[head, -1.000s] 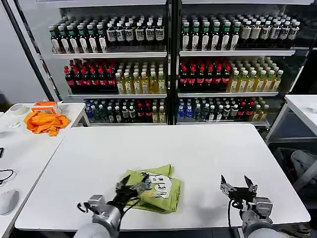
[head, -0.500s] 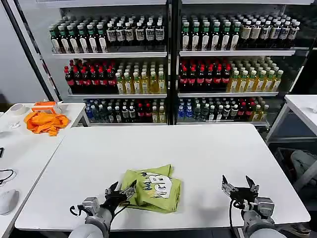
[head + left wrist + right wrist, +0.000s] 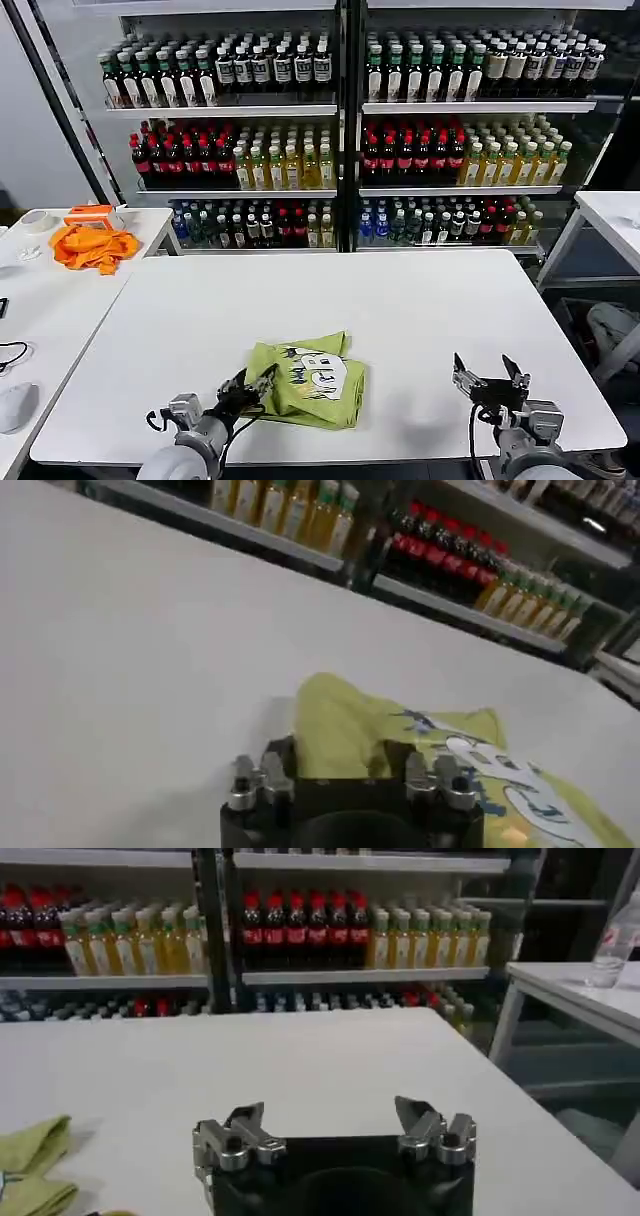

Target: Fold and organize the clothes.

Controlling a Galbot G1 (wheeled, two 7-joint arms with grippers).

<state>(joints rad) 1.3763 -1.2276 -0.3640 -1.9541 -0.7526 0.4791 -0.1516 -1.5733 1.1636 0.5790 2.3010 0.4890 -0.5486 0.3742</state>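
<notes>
A fold of the shirt (image 3: 400,742) sticks up at the shirt's edge and the printed part lies flat, so the robot's left gripper should pinch that raised fold (image 3: 338,730) next.
The clothes are one lime-green T-shirt (image 3: 308,378), lying folded with its white cartoon print up near the front edge of the white table (image 3: 400,300). My left gripper (image 3: 254,386) sits low at the shirt's left edge, open. In the left wrist view the shirt (image 3: 400,742) lies right in front of the left gripper (image 3: 350,772), with a fold of fabric reaching between the spread fingers. My right gripper (image 3: 490,376) hovers open over bare table to the right of the shirt, with nothing in it; from the right wrist view the right gripper (image 3: 335,1123) has the shirt's corner (image 3: 30,1148) off to one side.
Shelves of bottles (image 3: 340,130) stand behind the table. A side table on the left carries an orange cloth (image 3: 92,246) and a white object (image 3: 15,405) near its front. Another white table (image 3: 615,215) with a water bottle (image 3: 615,943) stands at the right.
My left gripper drew back from on top of the shirt to its left edge and sank lower. The right gripper drifted slightly up and right. The shirt stayed put.
</notes>
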